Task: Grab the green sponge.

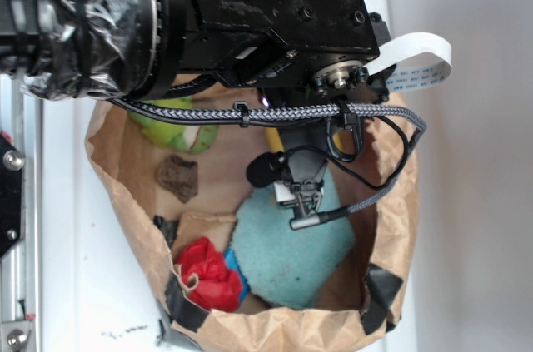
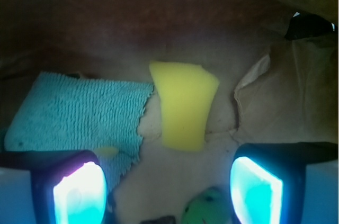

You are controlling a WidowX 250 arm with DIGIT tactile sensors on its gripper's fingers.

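Note:
My gripper should grab the sponge by its narrow end (image 2: 184,135) next. That leaves the yellow-green sponge's flared end (image 2: 183,74) free, so my gripper can pick the sponge up.
A large flat pale teal cloth is lying on the floor of a brown paper bag (image 1: 125,202). In the wrist view it (image 2: 79,113) lies at the left, with a small yellow spot near its lower edge. My gripper (image 2: 168,192) is open and empty, hovering above the bag floor; its left finger (image 2: 79,195) is over the cloth's lower edge. In the exterior view the arm hides part of the gripper and the sponge's far edge.
A yellow sponge wedge (image 2: 183,105) lies just right of the teal cloth. A lime-green plush toy (image 2: 206,208) sits between my fingers at the bottom, also in the exterior view (image 1: 175,131). A red crumpled item (image 1: 208,273) and a dark scrap (image 1: 177,176) lie in the bag.

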